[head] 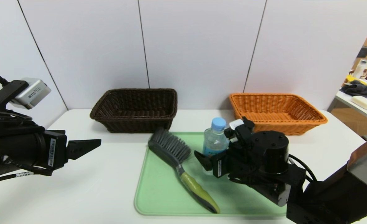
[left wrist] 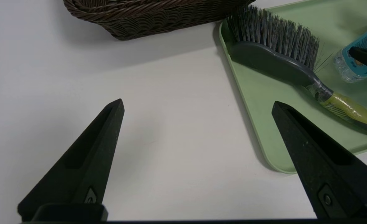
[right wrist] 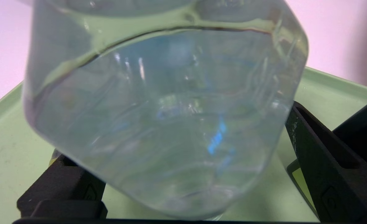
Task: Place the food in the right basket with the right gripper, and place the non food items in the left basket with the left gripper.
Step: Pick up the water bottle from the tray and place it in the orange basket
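Observation:
The water bottle should go into the orange right basket (head: 276,112) with the food, so my right gripper will next grab the bottle by its labelled middle (head: 213,151).
The food, a small clear water bottle (head: 215,140) (right wrist: 158,109) with a light blue cap, stands upright on the green tray (head: 158,199). My right gripper (head: 223,141) (right wrist: 175,130) is open with its fingers on either side of the bottle's lower body; one finger (right wrist: 307,146) lies close against its side. A scrub brush (head: 171,147) (left wrist: 273,59) with grey bristles and an olive-green handle lies on the tray just left of the bottle. My left gripper (head: 90,146) (left wrist: 199,104) hovers open and empty over the table, left of the tray. The dark brown left basket (head: 135,109) and the orange right basket (head: 276,112) stand at the back.
White wall panels rise right behind both baskets. The tray's left rim (left wrist: 251,130) lies under one left finger. A side table with clutter (head: 363,93) stands beyond the table's right edge.

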